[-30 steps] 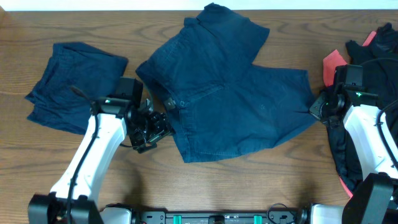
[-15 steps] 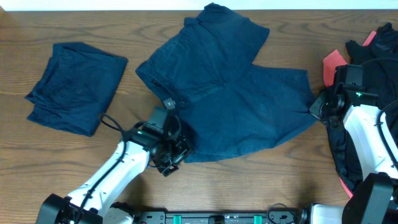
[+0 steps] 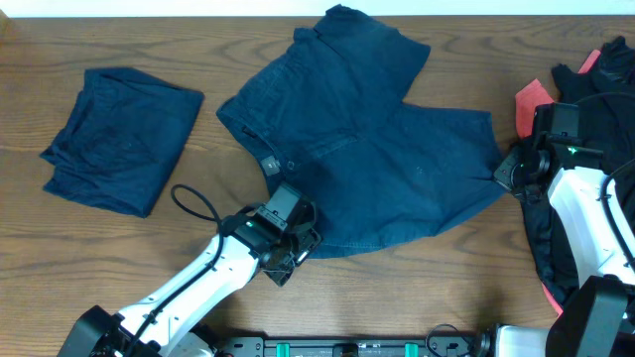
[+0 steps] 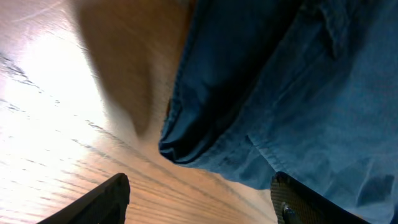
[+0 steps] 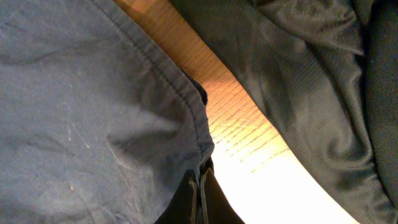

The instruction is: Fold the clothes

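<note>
I will grab the navy-blue shorts (image 3: 367, 159) next with my left gripper, by their near waist corner. Then I can fold one leg over the other.
Navy-blue shorts (image 3: 367, 159) lie spread out at the table's middle, two wide legs apart. My left gripper (image 3: 301, 245) is open at their front-left corner; in the left wrist view the waist corner (image 4: 186, 146) sits just beyond my open fingers (image 4: 199, 205), one finger over wood, one over fabric. My right gripper (image 3: 504, 174) is shut on the shorts' right hem corner (image 5: 200, 158). A folded navy garment (image 3: 119, 139) lies at the left. Black and coral-red garments (image 3: 585, 99) are piled at the right.
The black garment (image 5: 311, 74) lies close to the right of my right gripper, with a strip of bare wood (image 5: 242, 137) between it and the shorts. The table's far edge (image 3: 198, 15) runs along the top.
My left arm has swung right from beside the folded garment to the shorts' front-left corner. The right gripper has not moved.
</note>
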Tool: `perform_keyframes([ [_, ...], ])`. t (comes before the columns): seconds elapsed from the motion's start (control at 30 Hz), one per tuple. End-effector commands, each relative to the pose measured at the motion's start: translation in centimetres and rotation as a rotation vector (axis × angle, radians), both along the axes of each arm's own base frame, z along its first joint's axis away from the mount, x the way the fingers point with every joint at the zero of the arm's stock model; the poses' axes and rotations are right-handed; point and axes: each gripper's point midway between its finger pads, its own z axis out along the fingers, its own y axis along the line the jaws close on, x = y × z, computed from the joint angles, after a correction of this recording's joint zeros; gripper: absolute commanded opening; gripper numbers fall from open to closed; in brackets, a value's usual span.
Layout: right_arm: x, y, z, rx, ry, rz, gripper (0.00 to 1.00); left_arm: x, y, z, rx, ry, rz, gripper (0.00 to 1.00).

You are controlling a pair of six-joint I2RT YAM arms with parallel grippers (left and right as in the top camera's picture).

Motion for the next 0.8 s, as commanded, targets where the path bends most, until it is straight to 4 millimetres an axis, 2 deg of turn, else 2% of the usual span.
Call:
perform_keyframes([
  [0.0, 0.1, 0.0, 0.4, -0.002, -0.012, 0.001, 0.01, 0.4, 0.9, -0.4, 0.068, -0.029, 0.067, 0.74],
  [0.43, 0.0, 0.0, 0.3, -0.001, -0.009, 0.001, 0.01, 0.5, 1.3, -1.4, 0.097, -0.03, 0.105, 0.73],
  [0.77, 0.0, 0.0, 0.3, -0.001, -0.007, 0.001, 0.01, 0.0, 0.7, -3.1, 0.111, 0.007, 0.078, 0.64],
])
